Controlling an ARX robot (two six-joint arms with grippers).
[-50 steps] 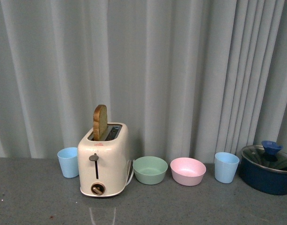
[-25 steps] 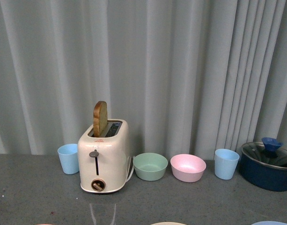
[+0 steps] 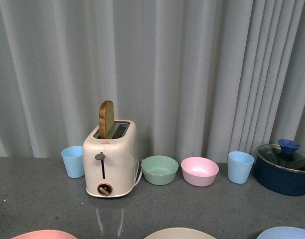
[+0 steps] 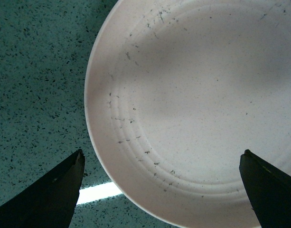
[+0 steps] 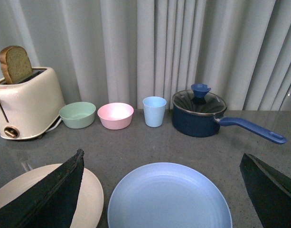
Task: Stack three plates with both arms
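Note:
Next, the left gripper picks up the pink plate by its rim (image 3: pixel 45 231) to stack it onto the cream-beige plate (image 3: pixel 179 233).
Three plates lie in a row at the near edge of the grey table: the pink plate (image 3: pixel 43 234) at the left, the cream-beige plate (image 3: pixel 179 233) in the middle, the light blue plate (image 3: pixel 286 232) at the right. Only their far rims show in the front view. My left gripper (image 4: pixel 162 161) is open above the pink plate (image 4: pixel 197 104), near its rim. My right gripper (image 5: pixel 162 157) is open above the light blue plate (image 5: pixel 169 199). The cream plate (image 5: pixel 22 187) lies beside it, partly hidden behind one finger. Neither gripper shows in the front view.
Along the curtain stand a blue cup (image 3: pixel 72 161), a cream toaster (image 3: pixel 110 167) with a bread slice, a green bowl (image 3: pixel 159 169), a pink bowl (image 3: pixel 199 171), a second blue cup (image 3: pixel 240 167) and a dark blue pot (image 3: pixel 285 169) with a glass lid and long handle (image 5: pixel 252 129).
In the front view everything at the back has shifted upward in the picture, and the rims of the three plates have come into view along the bottom edge.

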